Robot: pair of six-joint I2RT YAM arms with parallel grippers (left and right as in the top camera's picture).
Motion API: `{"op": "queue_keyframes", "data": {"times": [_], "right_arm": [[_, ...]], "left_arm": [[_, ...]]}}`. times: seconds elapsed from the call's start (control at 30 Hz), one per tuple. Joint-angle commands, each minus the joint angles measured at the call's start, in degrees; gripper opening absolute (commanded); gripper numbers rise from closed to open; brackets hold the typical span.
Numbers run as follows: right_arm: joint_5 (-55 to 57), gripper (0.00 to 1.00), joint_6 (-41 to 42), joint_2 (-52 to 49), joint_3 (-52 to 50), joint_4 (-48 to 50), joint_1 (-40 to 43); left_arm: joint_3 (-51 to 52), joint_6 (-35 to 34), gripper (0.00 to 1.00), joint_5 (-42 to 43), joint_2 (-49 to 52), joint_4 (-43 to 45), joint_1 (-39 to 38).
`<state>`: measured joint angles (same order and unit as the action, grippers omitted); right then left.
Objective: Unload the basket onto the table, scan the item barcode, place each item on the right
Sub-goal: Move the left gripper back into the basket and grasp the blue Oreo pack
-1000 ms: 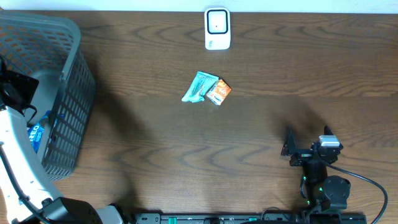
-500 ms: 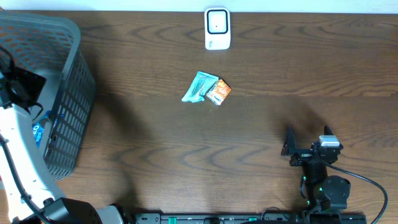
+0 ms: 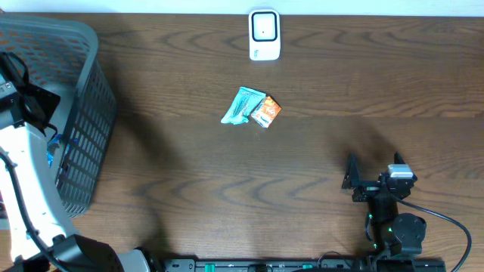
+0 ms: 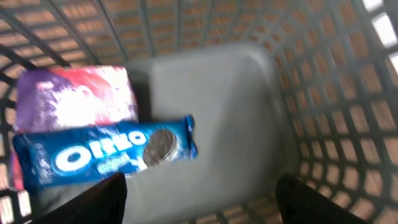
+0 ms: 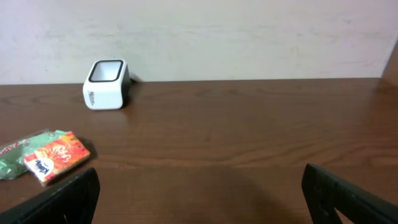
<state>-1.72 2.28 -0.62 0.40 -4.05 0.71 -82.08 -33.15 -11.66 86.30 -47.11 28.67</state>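
Observation:
My left gripper grabs the blue Oreo pack's middle from the printed Oreo side next, to lift the pack out of the basket and lay it on the table.
In the left wrist view my left gripper (image 4: 202, 205) hangs open inside the grey basket (image 4: 323, 106), with nothing between its fingers. A blue Oreo pack (image 4: 106, 152) lies on the basket floor just ahead and to the left. A pink and purple pack (image 4: 74, 99) lies beyond it. From overhead, the left arm (image 3: 26, 113) reaches into the basket (image 3: 87, 113). The white barcode scanner (image 3: 264, 34) stands at the table's far edge. My right gripper (image 3: 374, 168) rests open and empty at the near right.
A teal packet (image 3: 242, 106) and an orange packet (image 3: 266, 112) lie side by side mid-table, below the scanner. In the right wrist view they show at the far left, the teal packet (image 5: 18, 158) and the orange packet (image 5: 56, 157), with the scanner (image 5: 106, 84) behind them.
The left arm has shifted over the basket and now covers more of the Oreo pack from overhead. The right arm has not moved.

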Motion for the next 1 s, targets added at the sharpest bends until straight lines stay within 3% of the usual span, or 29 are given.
{"op": "queue_keyframes", "data": {"times": [0.0,0.3,0.37,0.5,0.6,0.67,0.97], "right_arm": [[-0.1,0.99,-0.7,0.3,-0.1,-0.2,0.7],[-0.1,0.99,-0.7,0.3,-0.1,-0.2,0.7],[-0.1,0.99,-0.7,0.3,-0.1,-0.2,0.7],[-0.1,0.99,-0.7,0.3,-0.1,-0.2,0.7],[-0.1,0.99,-0.7,0.3,-0.1,-0.2,0.7],[-0.1,0.99,-0.7,0.3,-0.1,-0.2,0.7],[-0.1,0.99,-0.7,0.3,-0.1,-0.2,0.7]], "left_arm": [[0.5,0.5,0.77,-7.6,3.6,0.2,0.4],[0.5,-0.2,0.76,-7.4,11.8,-0.1,4.4],[0.5,-0.1,0.71,-6.0,12.7,-0.4,4.9],[0.6,0.5,0.7,-1.2,14.1,-3.1,5.0],[0.9,4.7,0.71,2.2,14.8,-3.4,5.0],[1.5,7.1,0.79,2.2,15.7,-3.8,4.7],[4.0,17.1,0.89,0.9,20.8,-3.8,4.7]]}}
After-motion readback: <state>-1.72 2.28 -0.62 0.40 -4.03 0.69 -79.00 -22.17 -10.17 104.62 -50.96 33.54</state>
